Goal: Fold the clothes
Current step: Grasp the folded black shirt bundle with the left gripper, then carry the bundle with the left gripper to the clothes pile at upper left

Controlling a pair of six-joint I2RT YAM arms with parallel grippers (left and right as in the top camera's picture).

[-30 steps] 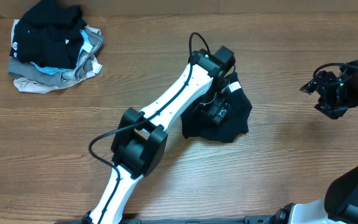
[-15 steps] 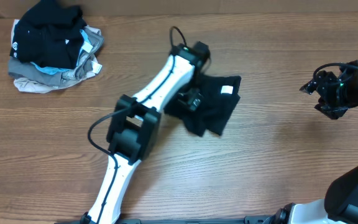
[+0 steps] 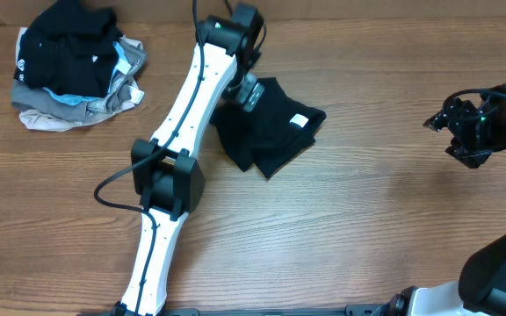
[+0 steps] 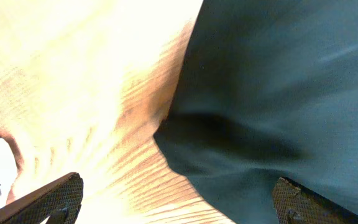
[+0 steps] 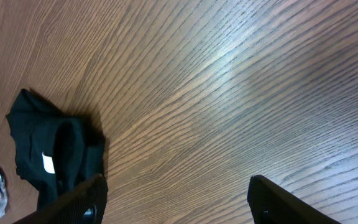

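My left gripper is to grab the folded black garment point(image 3: 271, 127) by its right side next. It needs to keep the folds together and add the garment to the pile.
A folded black garment point(image 3: 271, 127) with a white label lies on the wooden table point(image 3: 376, 211) at centre back. My left gripper point(image 3: 248, 89) hovers at its back left edge. In the left wrist view the fingers point(image 4: 179, 199) are wide apart and empty, with the black garment point(image 4: 278, 93) below on the right and bare wood on the left. My right gripper point(image 3: 464, 130) is at the far right, away from the garment. It is open and empty point(image 5: 179, 199) over bare wood, and the garment point(image 5: 55, 149) shows at the left of that view.
A pile of folded clothes point(image 3: 73, 61), black, grey and light blue, lies at the back left corner. The left arm point(image 3: 178, 149) stretches diagonally across the table's left half.
My left arm swung left and toward the back, and the black garment slid with it from centre right to centre back. The right arm has not moved.
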